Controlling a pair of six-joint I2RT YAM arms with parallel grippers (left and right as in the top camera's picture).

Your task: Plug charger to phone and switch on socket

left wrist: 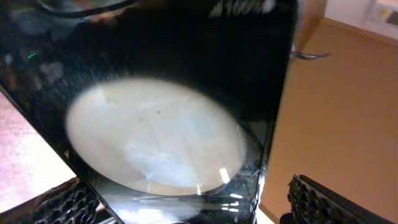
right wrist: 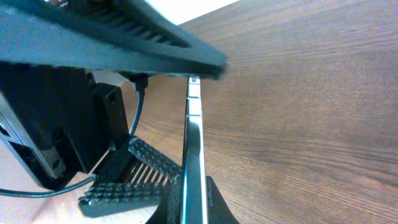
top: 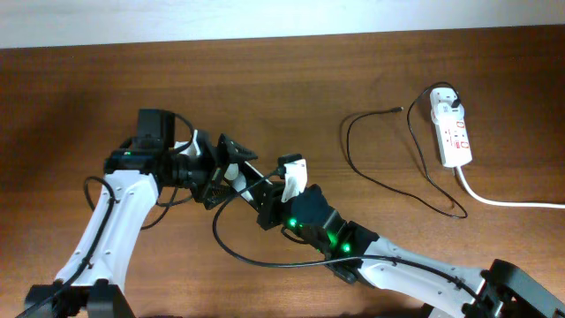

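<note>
My left gripper should next grab the black phone (top: 250, 180) away from its lower edge. That edge then stays free for plugging in the charger.
The black phone (top: 250, 180) is held off the table between my two grippers. My right gripper (right wrist: 193, 208) is shut on the phone's lower edge; there the phone (right wrist: 193, 137) shows edge-on. In the left wrist view the phone (left wrist: 186, 56) fills the frame, with a white round patch. My left gripper (left wrist: 180, 208) is open, its fingers either side of the phone, the right finger clear of it. The charger's black cable (top: 381, 181) lies looped on the table, its connector tip (top: 401, 109) free and its white adapter (top: 444, 98) sitting in the white socket strip (top: 454, 137).
The strip's thick white cord (top: 508, 202) runs off to the right edge. A black arm cable (top: 231, 249) loops in the air beside my right gripper. The wooden table (top: 335, 79) ends at a pale wall at the back.
</note>
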